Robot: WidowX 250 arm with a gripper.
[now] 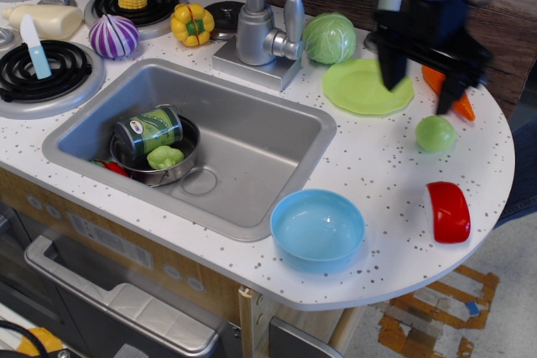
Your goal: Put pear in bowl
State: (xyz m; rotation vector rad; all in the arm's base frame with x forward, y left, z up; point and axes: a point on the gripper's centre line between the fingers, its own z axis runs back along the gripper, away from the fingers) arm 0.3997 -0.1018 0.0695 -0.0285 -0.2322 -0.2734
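Observation:
I will next pick up the pear (435, 133) by its round sides with my gripper, so that I can put it in the light-blue bowl (317, 228).
The pear (435, 133) is a small smooth light-green fruit lying on the speckled counter at the right. The light-blue bowl (317, 228) stands empty near the counter's front edge, left of and nearer than the pear. My black gripper (419, 96) hangs just above and behind the pear, slightly to its left. Its two fingers (392, 69) point down and stand wide apart, with nothing between them. It covers part of the carrot.
A lime-green plate (361, 85), a cabbage (329, 37) and an orange carrot (461, 106) lie behind the pear. A red piece (448, 211) lies in front of it. The sink (252, 144) holds a steel pot (180, 165) with a can and a lumpy green piece. The faucet (256, 27) stands behind.

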